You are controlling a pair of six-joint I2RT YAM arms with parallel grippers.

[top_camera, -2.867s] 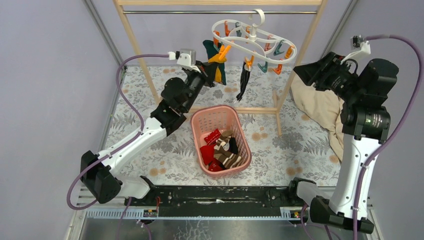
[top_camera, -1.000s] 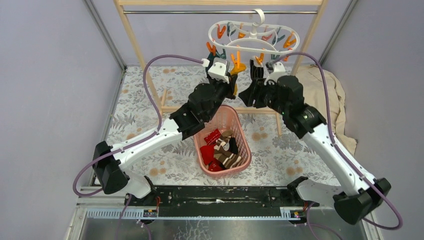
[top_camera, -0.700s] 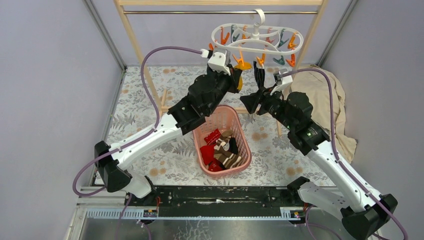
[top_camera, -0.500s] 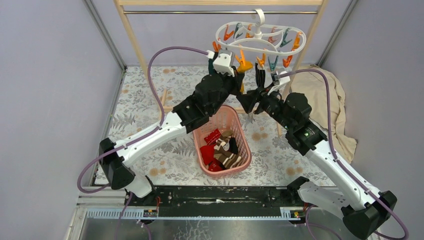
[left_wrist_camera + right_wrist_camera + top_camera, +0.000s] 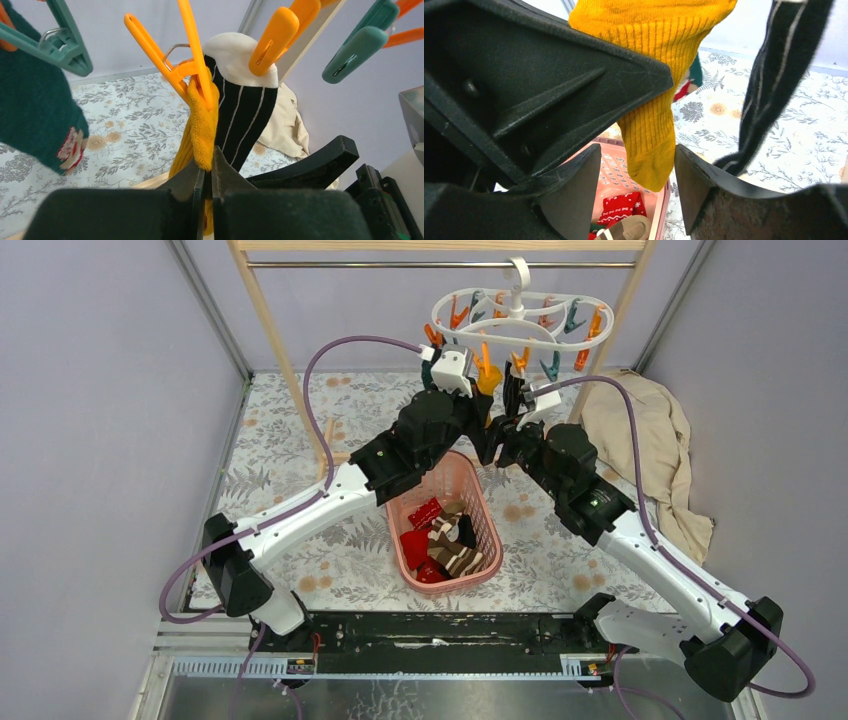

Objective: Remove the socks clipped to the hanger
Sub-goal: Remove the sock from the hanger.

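Observation:
The mustard sock's lower tip hangs between the right gripper's fingers and down past them. The right gripper needs to close on the sock, as it would hold it now.
The white hanger hangs from the rack rail with orange and teal clips. My left gripper is shut on the mustard sock, just below the orange clip that holds it. Beside it hangs a black striped sock with a white end, and a dark teal sock hangs at the left. My right gripper is open, and the lower end of the mustard sock hangs between its fingers. From above, both grippers meet under the hanger.
A pink basket below holds several removed socks, among them a red one. The wooden rack post stands at the left and a beige cloth lies at the right. The black sock hangs just behind my right gripper.
My right arm has swung in from the right under the hanger and its jaws have widened. The left gripper has shifted right with the mustard sock, and the hanger has swung.

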